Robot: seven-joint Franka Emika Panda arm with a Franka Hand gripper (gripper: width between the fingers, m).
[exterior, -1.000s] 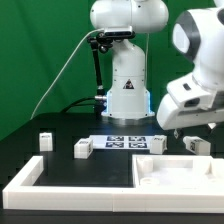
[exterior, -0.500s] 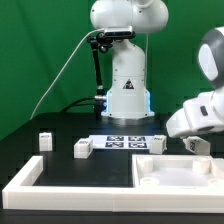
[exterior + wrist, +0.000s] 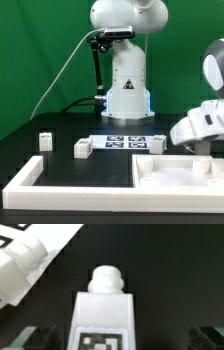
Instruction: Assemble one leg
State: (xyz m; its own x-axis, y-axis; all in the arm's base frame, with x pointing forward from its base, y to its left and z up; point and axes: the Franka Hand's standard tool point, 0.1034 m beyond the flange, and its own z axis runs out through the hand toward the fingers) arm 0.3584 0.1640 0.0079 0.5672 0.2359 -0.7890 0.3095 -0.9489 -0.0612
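My gripper's fingers stand on either side of the white square post [image 3: 101,317], so it is now time to close and catch the post.
In the wrist view a leg [image 3: 103,314] lies on the black table: a short white square post with a rounded peg on its far end and a tag marker on its upper side. My gripper [image 3: 117,339] is open. Its dark fingers [image 3: 24,339] stand one on each side of the leg, with a gap on both sides. In the exterior view my hand [image 3: 203,127] hangs low at the right, behind the large white panel [image 3: 176,172]. It hides part of this leg and the fingertips there.
Other legs [image 3: 45,140] [image 3: 83,148] [image 3: 157,143] lie on the table beside the marker board [image 3: 128,143]. The long white L-shaped bar [image 3: 70,195] lies along the front. A white part with a tag [image 3: 30,258] lies close to the leg in the wrist view.
My arm has come down and moved toward the exterior view's right. The hand is now low behind the panel's right end. The loose parts have not moved.
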